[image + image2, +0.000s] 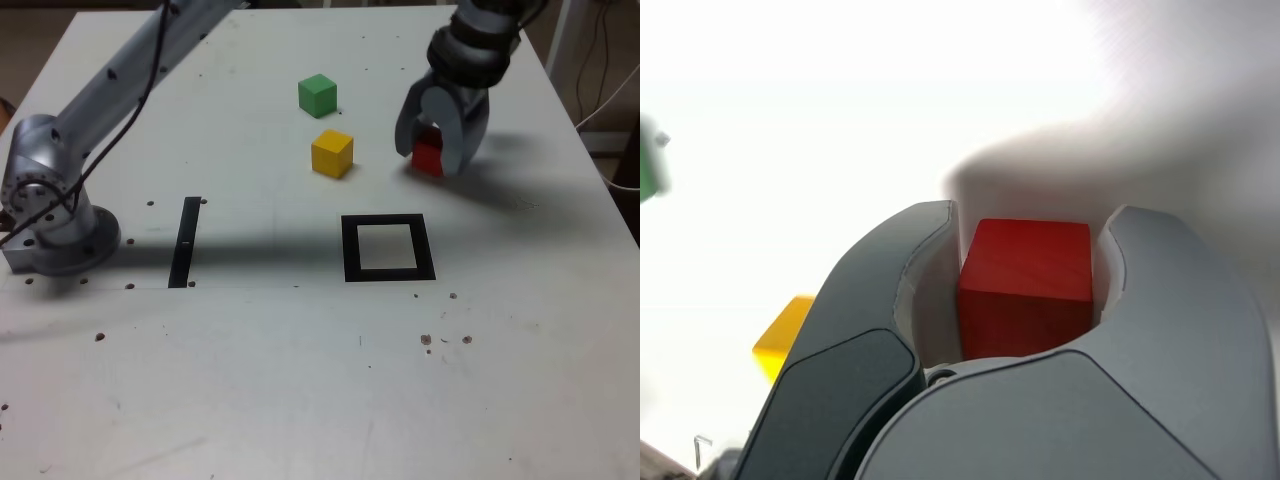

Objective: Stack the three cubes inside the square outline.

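Observation:
The cube's base is outside the tape, well behind the square outline, so it's too early to let go. My gripper should keep holding the red cube point(428, 156) and first move it about 16 cm across, toward the square outline, and about 1 cm down, until the cube is inside the outline.
My gripper point(432, 150) is low over the table at the exterior view's right, shut on the red cube point(428, 156), which is held just above the surface. The wrist view shows that red cube point(1028, 285) squeezed between both grey fingers point(875, 300). The yellow cube point(332, 153) sits to the exterior view's left of the gripper, and its corner point(785, 335) peeks past a finger. The green cube point(318, 95) stands farther back. The square outline point(388, 248), black tape with a white centre, lies nearer the camera than the gripper and holds nothing.
A straight black strip point(185, 241) lies at the exterior view's left near the arm's base point(50, 215). The arm's grey link point(140, 60) crosses the table's back left. Cables hang off the table's right edge point(610, 120).

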You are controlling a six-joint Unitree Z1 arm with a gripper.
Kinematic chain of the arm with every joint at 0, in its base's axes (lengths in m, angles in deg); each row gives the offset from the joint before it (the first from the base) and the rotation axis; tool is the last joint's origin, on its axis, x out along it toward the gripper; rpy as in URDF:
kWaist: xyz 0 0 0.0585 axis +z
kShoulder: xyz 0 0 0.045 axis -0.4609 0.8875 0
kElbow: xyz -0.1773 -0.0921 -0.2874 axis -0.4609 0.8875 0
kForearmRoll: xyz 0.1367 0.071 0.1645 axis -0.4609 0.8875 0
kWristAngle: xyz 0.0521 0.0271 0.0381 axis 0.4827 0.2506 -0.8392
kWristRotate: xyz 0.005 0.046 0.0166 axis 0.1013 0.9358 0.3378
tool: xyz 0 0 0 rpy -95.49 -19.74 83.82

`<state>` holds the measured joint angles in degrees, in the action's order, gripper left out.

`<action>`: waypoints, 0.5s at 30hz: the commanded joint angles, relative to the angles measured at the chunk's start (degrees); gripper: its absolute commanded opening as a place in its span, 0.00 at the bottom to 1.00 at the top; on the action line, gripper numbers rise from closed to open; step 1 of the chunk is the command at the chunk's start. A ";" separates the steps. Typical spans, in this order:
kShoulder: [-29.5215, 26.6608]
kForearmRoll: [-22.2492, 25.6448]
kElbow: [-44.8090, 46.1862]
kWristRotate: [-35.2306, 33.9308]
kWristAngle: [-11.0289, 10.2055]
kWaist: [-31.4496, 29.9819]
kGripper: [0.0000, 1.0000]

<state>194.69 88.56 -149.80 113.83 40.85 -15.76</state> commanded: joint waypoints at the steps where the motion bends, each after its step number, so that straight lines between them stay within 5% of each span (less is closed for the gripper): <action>1: -2.60 -0.15 1.83 -1.49 -0.07 -0.32 0.38; 15: -13.26 -2.10 15.37 -17.25 5.20 -4.09 0.38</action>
<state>183.08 86.62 -135.90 99.14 45.40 -19.15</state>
